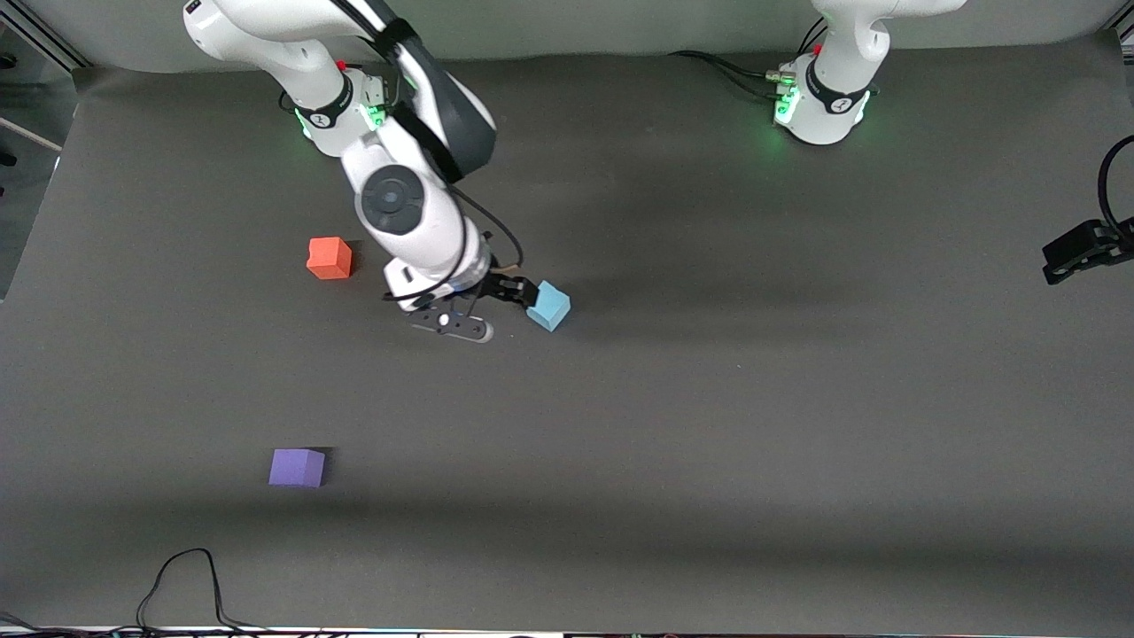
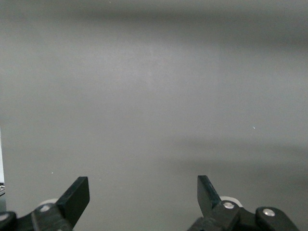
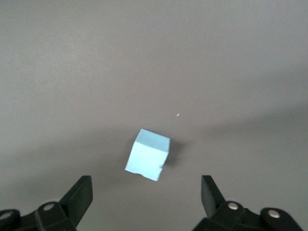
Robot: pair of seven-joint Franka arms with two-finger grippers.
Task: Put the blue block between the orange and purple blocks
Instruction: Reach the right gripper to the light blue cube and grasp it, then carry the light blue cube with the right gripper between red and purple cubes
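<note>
I should next grab the blue block [image 1: 548, 306] by its opposite sides with my right gripper, so that it can fill the gap between the orange and purple blocks.
The blue block [image 1: 548, 306] lies tilted on the dark mat near the table's middle; it also shows in the right wrist view [image 3: 148, 155]. My right gripper [image 1: 511, 291] is open and empty, well above the mat near the block, toward the right arm's end; in its wrist view [image 3: 147, 193] the block lies ahead of the fingers, not between them. The orange block [image 1: 330, 258] sits farther from the front camera, the purple block [image 1: 297, 467] much nearer, both toward the right arm's end. My left gripper [image 1: 1083, 252] waits open and empty at the left arm's end [image 2: 143, 193].
The dark grey mat [image 1: 709, 425] covers the table. A black cable [image 1: 182, 585] loops at the table edge nearest the front camera. The arm bases [image 1: 824, 106] stand along the edge farthest from the front camera.
</note>
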